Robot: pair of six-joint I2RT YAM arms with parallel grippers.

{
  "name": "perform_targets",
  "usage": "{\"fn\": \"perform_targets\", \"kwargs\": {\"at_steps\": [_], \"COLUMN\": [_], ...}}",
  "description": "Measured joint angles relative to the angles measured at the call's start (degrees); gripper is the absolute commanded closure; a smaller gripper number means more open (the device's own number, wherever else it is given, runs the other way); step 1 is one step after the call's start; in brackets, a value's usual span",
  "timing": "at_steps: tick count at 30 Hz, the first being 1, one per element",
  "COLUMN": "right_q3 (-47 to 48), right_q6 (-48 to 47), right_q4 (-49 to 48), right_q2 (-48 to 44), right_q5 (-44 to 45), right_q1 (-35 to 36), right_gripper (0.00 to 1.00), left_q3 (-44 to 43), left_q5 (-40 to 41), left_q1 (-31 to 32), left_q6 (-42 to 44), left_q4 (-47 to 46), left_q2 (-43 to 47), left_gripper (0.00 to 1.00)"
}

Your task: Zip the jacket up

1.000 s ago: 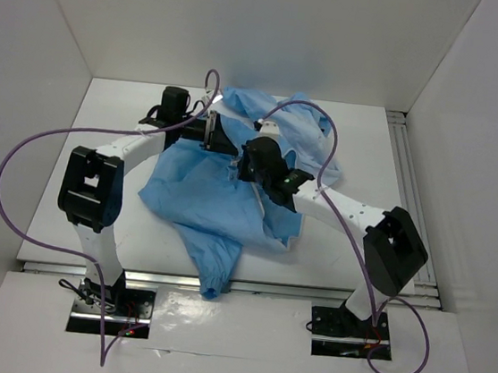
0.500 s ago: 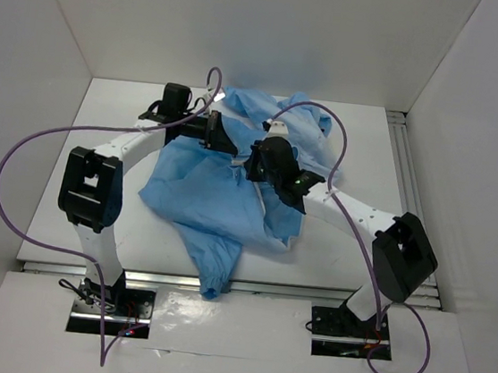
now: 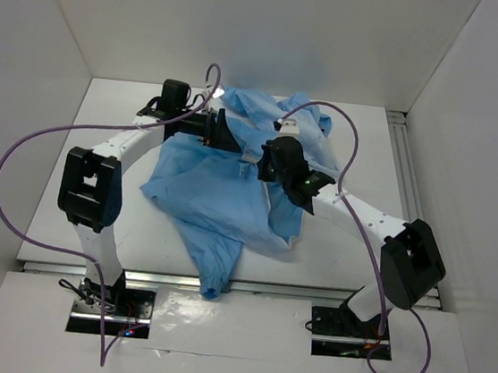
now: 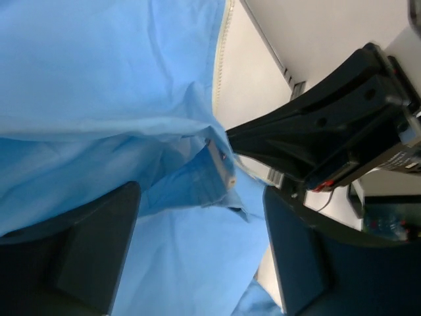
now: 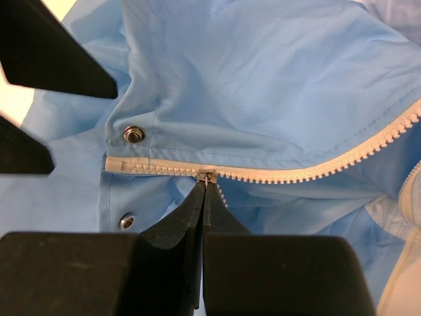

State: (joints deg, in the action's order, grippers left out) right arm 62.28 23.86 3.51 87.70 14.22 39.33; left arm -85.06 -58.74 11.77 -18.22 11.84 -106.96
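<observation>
My left gripper is to grab the jacket's lower corner [image 5: 118, 166] by the zipper's closed end. This leaves the slider [image 5: 206, 175] free to zip the jacket.
The sky-blue jacket [image 3: 216, 196] lies crumpled in the middle of the table, one sleeve [image 3: 213, 277] hanging over the near edge. In the right wrist view its white zipper [image 5: 296, 172] runs across, closed to the left of the metal slider [image 5: 206, 175]. My right gripper [image 5: 204, 187] is shut, its tips pinching the slider's pull. My left gripper [image 4: 200, 243] stands open, its dark fingers [image 4: 99, 250] wide apart over the jacket's lower corner, fabric lying loose between them. Its fingers [image 5: 52, 59] also show at the upper left of the right wrist view. Both grippers meet over the jacket's far part [image 3: 249, 150].
White walls close in the table on three sides. A metal rail [image 3: 407, 196] runs along the right side. Purple cables [image 3: 18, 160] loop above both arms. Two metal snaps [image 5: 133, 134] sit near the zipper's closed end.
My left gripper has opened and let go of the jacket's corner. The right gripper, still pinching the slider, has shifted right along the zipper.
</observation>
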Motion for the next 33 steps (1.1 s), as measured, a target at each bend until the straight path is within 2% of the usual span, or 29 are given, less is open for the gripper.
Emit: {"fn": "perform_targets", "kwargs": {"at_steps": [10,11,13,16,22,26,33], "right_q3": [0.0,0.0,0.0,0.0,0.0,0.0,0.0], "right_q6": [-0.8,-0.8,-1.0,-1.0,-1.2,-1.2,-1.2], "right_q4": [0.2,0.2,0.2,0.2,0.3,0.3,0.4], "right_q2": [-0.3,-0.4,-0.4,-0.5,-0.6,-0.6,-0.6], "right_q5": [-0.7,-0.9,-1.2,-1.4,-1.6,-2.1,-2.5], "right_q1": [-0.1,-0.1,-0.1,-0.1,-0.1,-0.1,-0.1], "right_gripper": [1.0,1.0,1.0,1.0,1.0,1.0,1.0], "left_q3": [3.5,3.5,3.5,3.5,3.3,2.9,1.9], "left_q5": [1.6,1.8,2.3,4.0,6.5,7.6,7.9], "left_q1": [0.3,0.5,1.3,2.9,5.6,6.0,6.0], "left_q6": [0.0,0.1,0.3,1.6,3.3,3.5,3.4], "left_q4": [0.1,0.0,-0.1,0.0,0.0,0.0,-0.2], "left_q2": [0.0,0.0,0.0,0.2,0.8,1.2,1.2], "left_gripper": [0.0,0.06,0.07,0.19,0.23,0.39,0.61]}}
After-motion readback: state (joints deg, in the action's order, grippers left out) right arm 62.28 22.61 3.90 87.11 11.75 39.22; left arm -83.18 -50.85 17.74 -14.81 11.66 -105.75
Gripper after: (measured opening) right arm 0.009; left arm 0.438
